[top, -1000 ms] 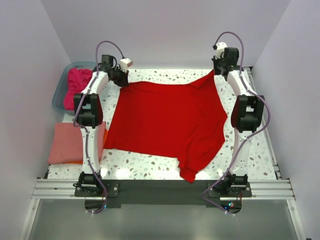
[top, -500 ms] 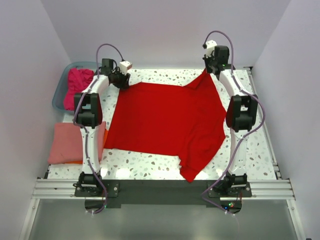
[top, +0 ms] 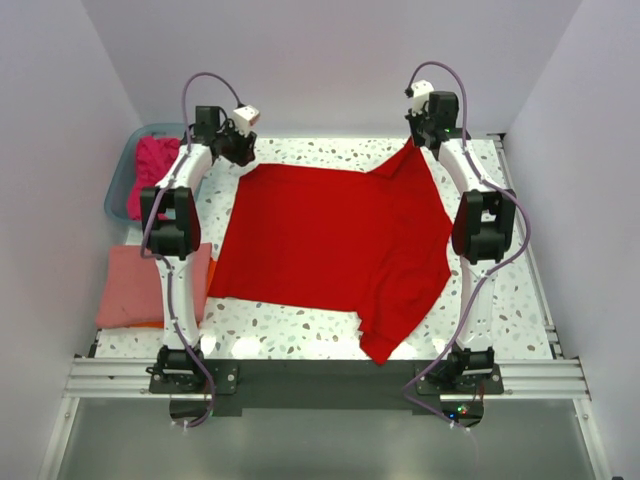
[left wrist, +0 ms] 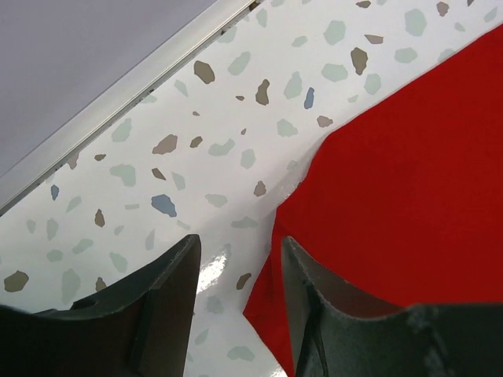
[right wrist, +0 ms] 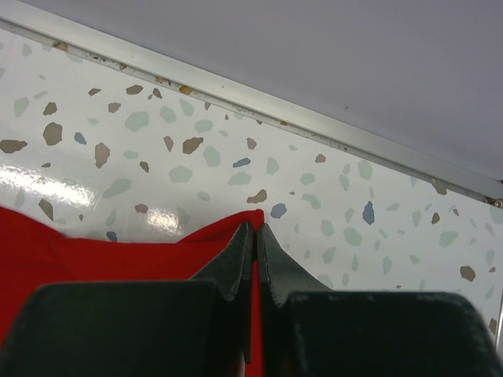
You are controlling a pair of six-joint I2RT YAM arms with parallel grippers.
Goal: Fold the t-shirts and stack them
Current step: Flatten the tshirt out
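The red t-shirt's far edge needs to be pulled straight for folding with both grippers, so my left gripper should next grab its free far corner (top: 248,173) (left wrist: 282,226).
A bright red t-shirt (top: 335,245) lies spread over the middle of the table. My right gripper (top: 418,140) is shut on its far right corner, and the red cloth (right wrist: 118,251) shows pinched between the tips (right wrist: 255,229). My left gripper (top: 243,152) is open just past the shirt's far left corner; in the left wrist view its jaws (left wrist: 236,259) stand apart over the bare table, with the red edge (left wrist: 393,188) by the right finger. A magenta-pink t-shirt (top: 153,172) lies crumpled in the tub. A salmon-pink folded t-shirt (top: 140,285) lies on an orange one (top: 150,324) at the left.
A translucent teal tub (top: 122,172) stands at the far left corner. A metal rail (right wrist: 259,106) runs along the table's far edge, with grey walls around. A sleeve of the red shirt (top: 385,340) reaches toward the near edge.
My left gripper has let go of the shirt's far left corner and risen back away from it. My right gripper has pulled its corner a little left and farther back.
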